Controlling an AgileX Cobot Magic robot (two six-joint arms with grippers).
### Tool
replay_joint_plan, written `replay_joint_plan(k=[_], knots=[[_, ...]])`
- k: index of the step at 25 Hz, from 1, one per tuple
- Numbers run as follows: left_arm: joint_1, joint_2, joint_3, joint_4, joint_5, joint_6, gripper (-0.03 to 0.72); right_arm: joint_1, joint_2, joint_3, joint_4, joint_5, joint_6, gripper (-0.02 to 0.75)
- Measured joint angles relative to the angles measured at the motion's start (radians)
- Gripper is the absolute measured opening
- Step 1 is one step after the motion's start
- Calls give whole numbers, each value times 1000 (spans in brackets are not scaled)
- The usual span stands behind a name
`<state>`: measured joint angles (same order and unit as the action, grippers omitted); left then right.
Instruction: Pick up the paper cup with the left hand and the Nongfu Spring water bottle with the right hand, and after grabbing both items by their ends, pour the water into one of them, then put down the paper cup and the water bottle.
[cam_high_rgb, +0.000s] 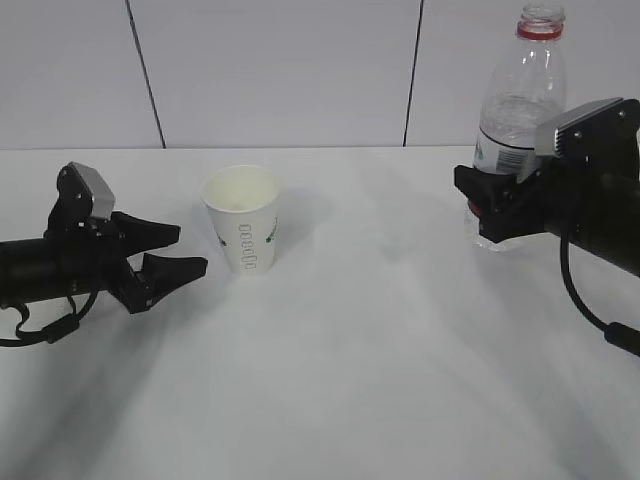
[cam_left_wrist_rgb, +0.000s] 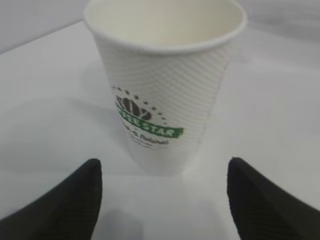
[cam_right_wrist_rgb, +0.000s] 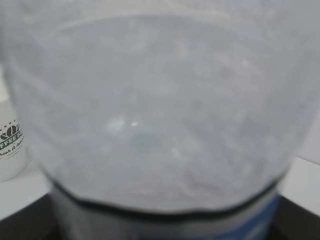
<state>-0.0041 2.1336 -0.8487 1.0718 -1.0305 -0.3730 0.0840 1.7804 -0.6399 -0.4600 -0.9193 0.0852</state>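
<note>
I need to grab the paper cup around its lower side with my left gripper next, because the cup is wide at its rim and gets narrower toward its base.
The paper cup stands upright on the white table, white with green print; in the left wrist view the paper cup fills the middle. My left gripper lies low on the table just left of it, open, and both black fingertips stop short of the cup's base with nothing between them. On the right the Nongfu Spring water bottle is held upright above the table without a cap, and my right gripper is shut on its lower body. The bottle blocks nearly the whole right wrist view. Water can be made out in the bottle.
The white table stretches between both arms and to the front edge. A pale panelled wall rises behind it. A sliver of the cup shows at the left edge of the right wrist view.
</note>
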Motion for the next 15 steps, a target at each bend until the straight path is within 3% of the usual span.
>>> replay_joint_plan(k=[4, 10, 15], knots=[[-26, 15, 0, -106, 0, 10, 605, 0, 0, 0, 0, 0, 0, 501], [-73, 48, -6, -178, 8, 11, 671, 0, 0, 0, 0, 0, 0, 501], [-113, 82, -52, -209, 42, 11, 678, 0, 0, 1, 0, 0, 0, 501]])
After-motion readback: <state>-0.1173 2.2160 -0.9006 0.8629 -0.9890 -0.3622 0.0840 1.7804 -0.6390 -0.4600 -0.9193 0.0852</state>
